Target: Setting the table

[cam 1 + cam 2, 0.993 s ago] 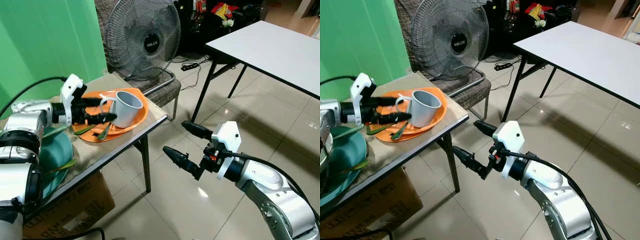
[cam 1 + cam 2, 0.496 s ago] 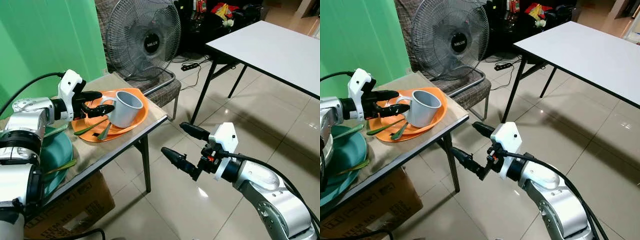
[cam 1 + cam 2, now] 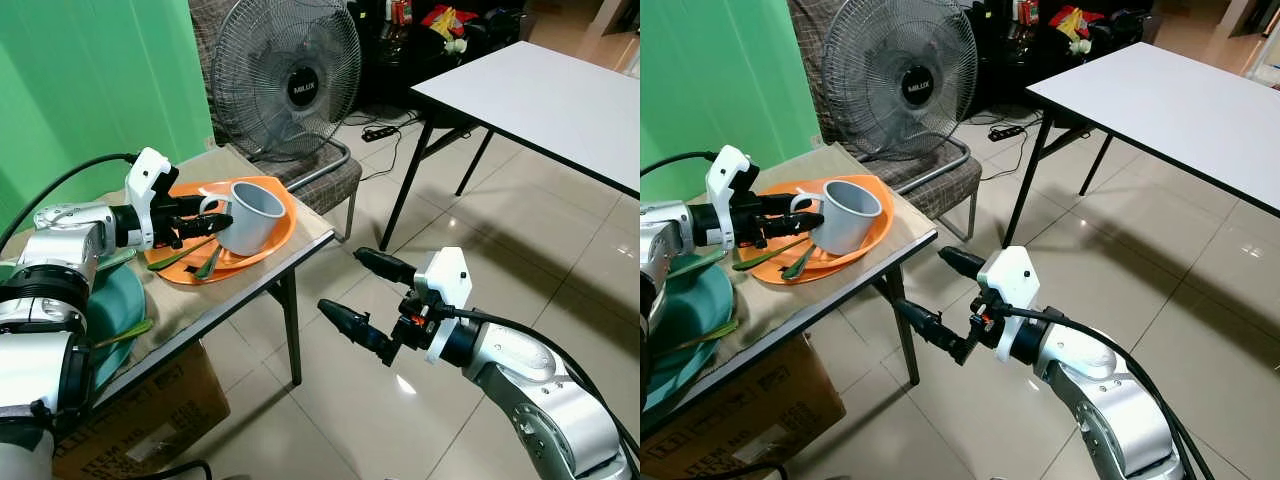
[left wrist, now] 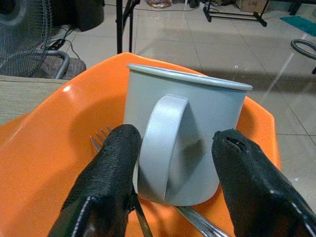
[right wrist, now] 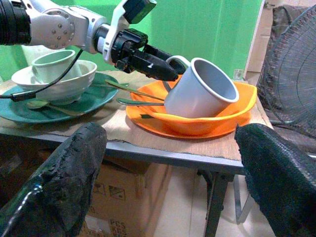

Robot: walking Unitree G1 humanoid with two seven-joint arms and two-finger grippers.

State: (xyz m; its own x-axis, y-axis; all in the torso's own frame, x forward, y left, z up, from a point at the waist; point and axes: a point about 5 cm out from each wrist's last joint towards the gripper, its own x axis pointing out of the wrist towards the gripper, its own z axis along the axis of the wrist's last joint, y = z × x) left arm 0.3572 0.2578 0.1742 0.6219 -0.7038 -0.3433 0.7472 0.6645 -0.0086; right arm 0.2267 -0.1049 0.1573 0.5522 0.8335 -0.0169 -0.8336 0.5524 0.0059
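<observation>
My left gripper is open, but the gap between its fingers is narrower than the mug's body (image 3: 252, 220), so it needs to grab the mug by its narrow handle (image 3: 212, 200) next.
A grey mug (image 3: 250, 215) leans tilted in an orange plate (image 3: 281, 232) on a small side table (image 3: 235, 290). Green-handled cutlery (image 3: 176, 257) lies on the plate beside it. My left gripper (image 3: 220, 210) is closing, one black finger on each side of the mug's handle (image 4: 165, 143); the fingers (image 4: 116, 163) are close to it without clamping yet. My right gripper (image 3: 340, 278) hovers open and holding nothing over the floor, just off the table's front corner. The white dining table (image 3: 540, 90) stands to the right.
A teal plate (image 3: 112, 300) holds a pale bowl (image 5: 54, 81) with a cup (image 5: 52, 60) in it, left of the orange plate. A standing fan (image 3: 288, 80) and a chair are behind the side table. A cardboard box (image 3: 150, 410) sits under it. Tiled floor lies between both tables.
My left gripper pulled back a little, then slid in again so that its fingers flank the mug's handle. The right gripper drifted slightly left toward the side table.
</observation>
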